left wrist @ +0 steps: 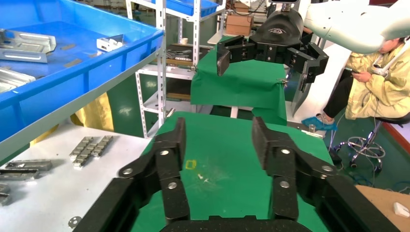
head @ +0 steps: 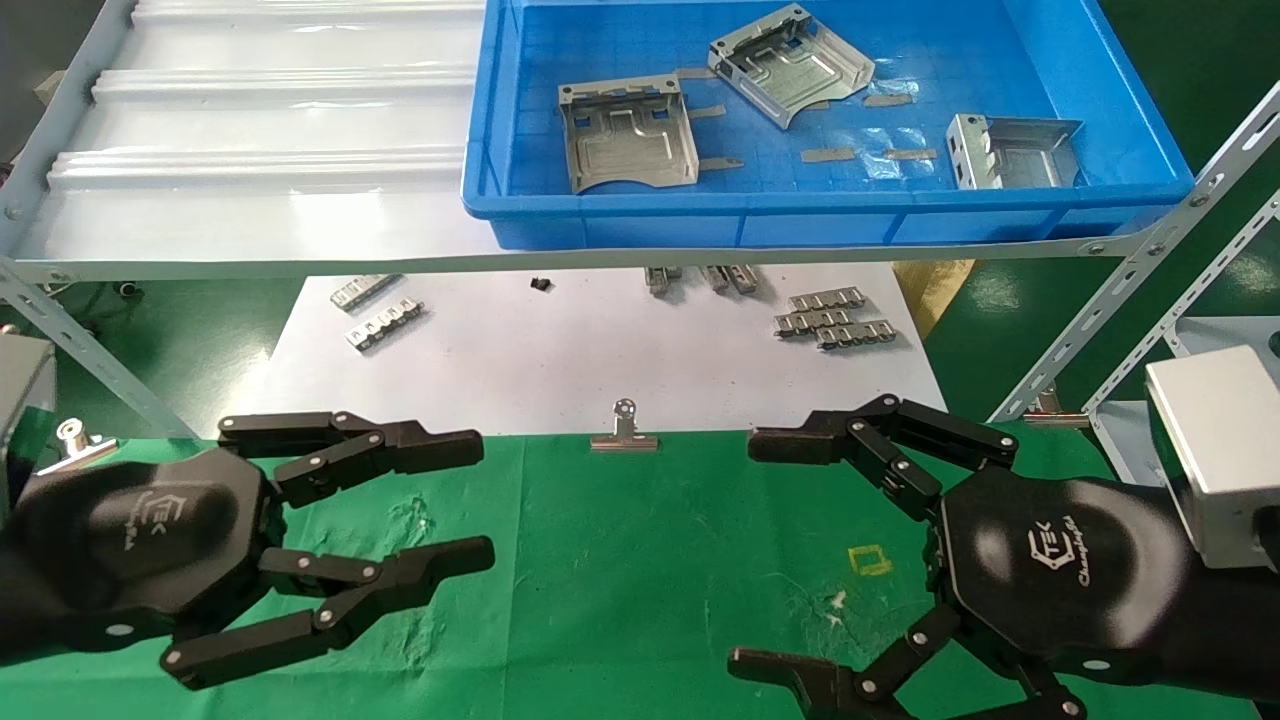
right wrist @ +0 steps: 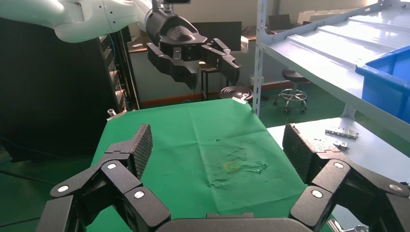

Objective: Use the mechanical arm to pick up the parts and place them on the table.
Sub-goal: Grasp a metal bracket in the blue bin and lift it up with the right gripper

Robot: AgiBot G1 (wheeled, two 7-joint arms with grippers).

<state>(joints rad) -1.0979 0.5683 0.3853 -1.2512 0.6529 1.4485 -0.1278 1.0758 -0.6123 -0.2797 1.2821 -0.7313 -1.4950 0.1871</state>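
Note:
The back middle metal part goes on the table: my right gripper should grab it by just one side edge next.
Three silver-grey sheet-metal parts lie in a blue bin (head: 800, 225) on the shelf: one at the left (head: 628, 135), one at the back middle (head: 790, 62), one at the right (head: 1012, 150). All three of them show in the left wrist view (left wrist: 24, 43) (left wrist: 110, 42). The green-cloth table (head: 620, 580) lies below, with a yellow square mark (head: 869, 560). My left gripper (head: 485, 500) is open and empty above the cloth's left side; its own view shows it too (left wrist: 219, 128). My right gripper (head: 745, 552) is open and empty above the right side, facing the left one (right wrist: 217, 135).
A pale grey metal shelf (head: 250, 130) carries the bin above a white sheet (head: 560, 350). Small ribbed metal strips (head: 835, 318) (head: 385, 325) lie on the sheet. A silver binder clip (head: 625, 430) sits at the cloth's far edge. Shelf struts (head: 1130, 290) slant down at the right.

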